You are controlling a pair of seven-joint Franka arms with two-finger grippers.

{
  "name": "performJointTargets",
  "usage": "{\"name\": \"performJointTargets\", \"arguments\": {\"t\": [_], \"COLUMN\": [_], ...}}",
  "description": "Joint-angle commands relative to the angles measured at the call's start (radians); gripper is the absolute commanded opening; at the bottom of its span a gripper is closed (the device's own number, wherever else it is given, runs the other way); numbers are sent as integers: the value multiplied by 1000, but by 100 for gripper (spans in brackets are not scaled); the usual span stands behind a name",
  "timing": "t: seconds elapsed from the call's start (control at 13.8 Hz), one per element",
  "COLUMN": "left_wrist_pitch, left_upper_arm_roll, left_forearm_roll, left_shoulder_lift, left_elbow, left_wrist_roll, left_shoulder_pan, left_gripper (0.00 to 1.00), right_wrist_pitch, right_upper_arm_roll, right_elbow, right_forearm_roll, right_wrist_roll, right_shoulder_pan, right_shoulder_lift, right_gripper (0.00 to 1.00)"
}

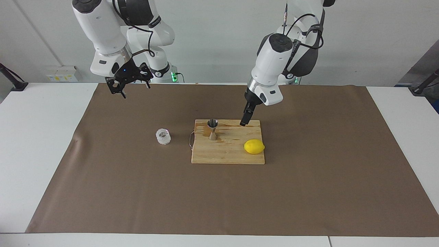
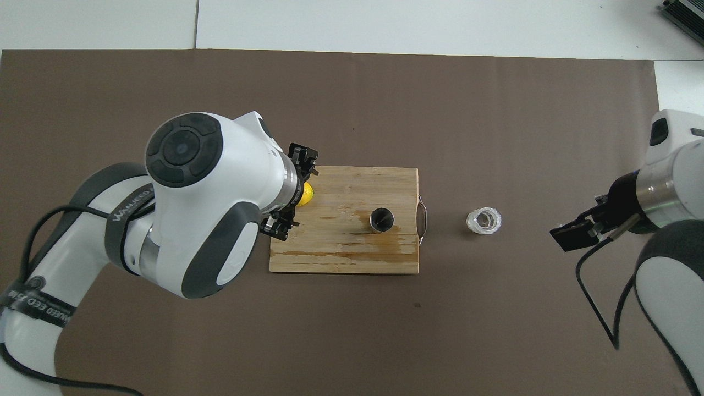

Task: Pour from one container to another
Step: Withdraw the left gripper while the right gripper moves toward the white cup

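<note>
The clear faceted glass should pour into the jigger (image 2: 381, 219), so my right gripper should next grab the glass by its faceted side (image 2: 473, 223).
The silvery hourglass jigger (image 1: 213, 129) (image 2: 381, 219) stands upright on a wooden cutting board (image 1: 226, 154) (image 2: 341, 187), with nothing holding it. The clear faceted glass tumbler (image 1: 163, 136) (image 2: 484, 220) sits on the brown mat beside the board, toward the right arm's end of the table. My left gripper (image 1: 244, 121) (image 2: 291, 192) hangs open and empty over the board's end by the lemon, apart from the jigger. My right gripper (image 1: 132, 87) (image 2: 572, 237) is open and empty, raised over the mat to the right of the glass in the overhead view.
A yellow lemon (image 1: 254, 146) (image 2: 308, 193) lies on the board toward the left arm's end, partly hidden under the left arm in the overhead view. A wet streak marks the board near the jigger. A brown mat (image 1: 308, 192) covers the table.
</note>
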Motion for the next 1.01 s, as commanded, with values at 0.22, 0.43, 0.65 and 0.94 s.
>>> {"name": "performJointTargets", "arguments": {"t": [0.22, 0.43, 0.65, 0.94], "left_wrist_pitch": [-134, -185, -229, -257], "left_upper_arm_roll": [-8, -7, -5, -5], "left_forearm_roll": [13, 13, 36, 131], "left_shoulder_lift": [-114, -125, -137, -152], "left_elbow": [-31, -31, -30, -17], "left_wrist_roll": [538, 851, 1137, 1419], "left_shoulder_pan": [188, 277, 352, 389], "left_gripper": [100, 100, 100, 100], "right_wrist_pitch": [184, 292, 381, 499], "right_upper_arm_roll": [-1, -1, -1, -1], "right_elbow": [-229, -308, -363, -392], "right_forearm_roll": [138, 175, 235, 342], "right_wrist_roll": [-459, -643, -769, -967], "right_shoulder_pan": [-67, -78, -80, -110], "right_shoulder_lift": [-73, -67, -27, 92], "right_gripper": [100, 100, 100, 100]}}
